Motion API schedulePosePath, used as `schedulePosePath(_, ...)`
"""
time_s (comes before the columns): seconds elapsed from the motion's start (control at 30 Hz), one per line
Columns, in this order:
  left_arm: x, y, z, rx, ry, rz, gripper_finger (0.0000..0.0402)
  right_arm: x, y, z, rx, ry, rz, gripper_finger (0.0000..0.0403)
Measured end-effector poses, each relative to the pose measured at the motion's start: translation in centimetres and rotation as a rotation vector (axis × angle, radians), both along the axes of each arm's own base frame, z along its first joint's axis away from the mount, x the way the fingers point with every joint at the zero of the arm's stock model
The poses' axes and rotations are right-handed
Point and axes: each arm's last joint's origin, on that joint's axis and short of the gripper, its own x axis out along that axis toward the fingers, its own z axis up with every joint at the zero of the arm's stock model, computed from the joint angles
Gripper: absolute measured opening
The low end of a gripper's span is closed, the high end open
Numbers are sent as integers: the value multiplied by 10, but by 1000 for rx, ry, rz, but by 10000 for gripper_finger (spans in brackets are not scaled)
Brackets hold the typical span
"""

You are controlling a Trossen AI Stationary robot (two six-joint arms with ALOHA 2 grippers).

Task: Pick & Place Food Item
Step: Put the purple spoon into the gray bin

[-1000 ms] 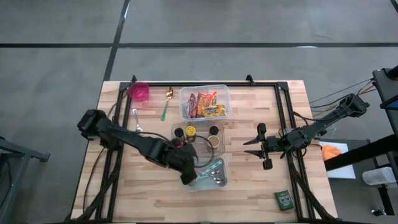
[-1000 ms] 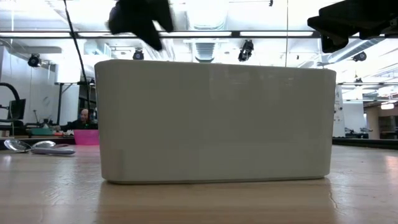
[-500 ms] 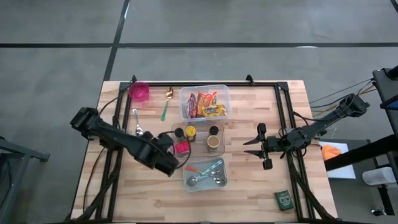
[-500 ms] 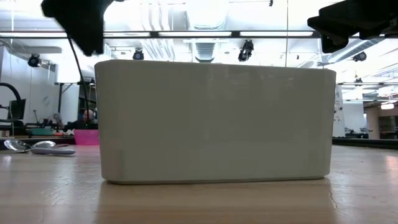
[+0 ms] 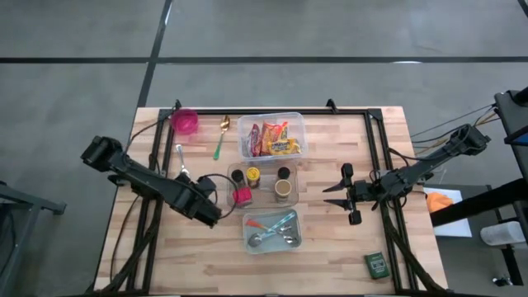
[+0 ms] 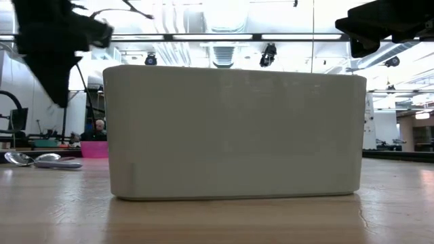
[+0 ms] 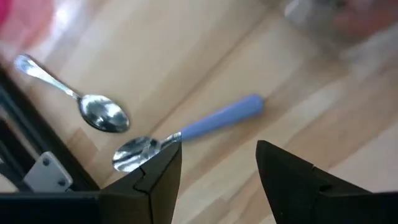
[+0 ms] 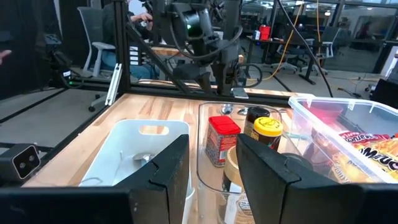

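Note:
My left gripper grabs the blue-handled spoon by its handle [image 7: 188,131] beside the metal neck next, to add it to the white bin.
My left gripper [image 7: 217,155] stands open over bare table left of the white bin [image 5: 272,231], pointing steeply down, with nothing between its fingers. In its wrist view a blue-handled spoon [image 7: 205,124] and a silver spoon [image 7: 93,109] lie flat on the wood beyond the fingertips. A red can [image 5: 242,195] stands in the clear tray [image 5: 233,173] beside small jars. Snack packets lie in a clear container [image 5: 272,136] at the back. My right gripper [image 5: 328,195] waits open and level to the right of the tray, holding nothing.
A pink cup [image 5: 185,122] and a green-handled spoon [image 5: 219,144] lie at the far left. A small green box [image 5: 377,264] sits at the near right. The white bin holds utensils and fills the low view. Black frame rails [image 5: 153,165] run along both table sides.
My left gripper has gone from above the white bin toward the table's left edge and somewhat down, tipping to point more steeply downward. Its fingers have stayed open and hold nothing.

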Motion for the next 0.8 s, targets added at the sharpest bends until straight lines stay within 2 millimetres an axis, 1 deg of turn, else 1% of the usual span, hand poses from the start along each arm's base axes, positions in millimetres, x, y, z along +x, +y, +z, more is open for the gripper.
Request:
schedulePosePath(0.2,-26,15,-21,-96,-22,-92,208,0,0,0,0,0,0,130)
schedulePosePath(0.37,-37,34,-41,-205,-38,-148,208,0,0,0,0,0,0,130)
schedulePosePath(0.47,-38,47,-51,-220,-31,-164,208,0,0,0,0,0,0,130)
schedulePosePath(0.6,-34,61,-58,-243,-22,-184,208,0,0,0,0,0,0,130)
schedulePosePath(0.67,-33,64,-60,-243,-15,-222,208,0,0,0,0,0,0,130)
schedulePosePath(0.8,-30,63,-61,-249,-2,-359,208,0,0,0,0,0,0,130)
